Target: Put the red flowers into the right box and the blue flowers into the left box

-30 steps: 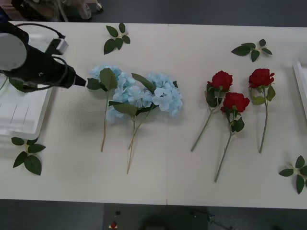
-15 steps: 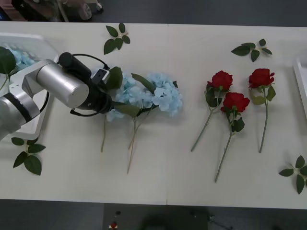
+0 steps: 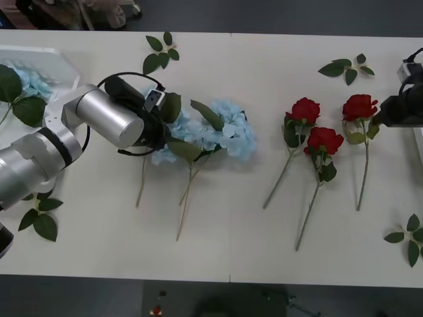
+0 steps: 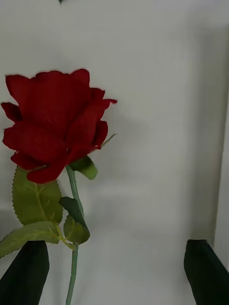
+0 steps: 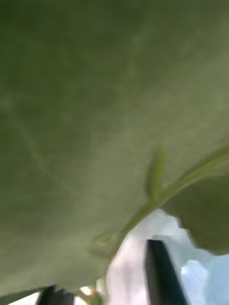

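Note:
The rose (image 4: 57, 124) should be picked up next by its green stem (image 4: 73, 269) with my right gripper, so that the red flower can go into the right box.
Three blue flowers (image 3: 218, 132) lie left of the table's middle, and another blue flower (image 3: 26, 79) rests in the left box (image 3: 53, 56) at the far left. My left gripper (image 3: 162, 122) is pushed in among the blue heads and leaves. In the left wrist view a big green leaf (image 5: 95, 119) is right up close, and my left gripper (image 5: 107, 286) is closing over pale petals. Three red flowers (image 3: 324, 140) lie to the right. My right gripper (image 3: 386, 112) is beside the rightmost rose (image 4: 57, 124), open (image 4: 114, 276). The right box (image 3: 418, 145) shows as a thin white edge.
Loose green leaf sprigs lie at the back (image 3: 158, 53), back right (image 3: 347, 66), front right (image 3: 410, 238) and front left (image 3: 36, 214). The table's front half around the stems is bare white surface.
My left arm swung from the left box to the blue flowers and nudged them slightly right. My right arm came in from the right edge to the rightmost rose.

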`<action>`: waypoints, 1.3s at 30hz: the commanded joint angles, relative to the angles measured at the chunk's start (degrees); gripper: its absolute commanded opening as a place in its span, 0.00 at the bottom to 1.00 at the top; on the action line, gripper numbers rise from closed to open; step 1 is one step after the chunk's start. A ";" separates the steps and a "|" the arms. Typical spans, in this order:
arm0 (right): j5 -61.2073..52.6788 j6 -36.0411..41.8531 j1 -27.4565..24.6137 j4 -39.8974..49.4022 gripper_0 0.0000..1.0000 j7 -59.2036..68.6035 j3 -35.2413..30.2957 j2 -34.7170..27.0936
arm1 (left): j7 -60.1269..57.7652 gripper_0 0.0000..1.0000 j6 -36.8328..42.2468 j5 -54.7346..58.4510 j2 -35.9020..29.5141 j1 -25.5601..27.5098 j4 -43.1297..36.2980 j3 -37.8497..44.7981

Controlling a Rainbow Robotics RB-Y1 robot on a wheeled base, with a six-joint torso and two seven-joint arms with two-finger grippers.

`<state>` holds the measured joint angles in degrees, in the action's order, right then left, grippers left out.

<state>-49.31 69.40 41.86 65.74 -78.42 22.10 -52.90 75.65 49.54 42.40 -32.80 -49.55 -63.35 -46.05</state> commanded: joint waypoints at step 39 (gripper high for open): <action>11.51 -17.02 6.66 -28.03 0.00 2.66 -0.83 13.79 | 23.31 1.00 9.17 12.97 -41.20 10.00 -19.45 13.97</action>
<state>-36.35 52.16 47.36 37.52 -76.51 22.04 -38.71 95.93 57.91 48.83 -69.48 -37.34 -76.78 -33.81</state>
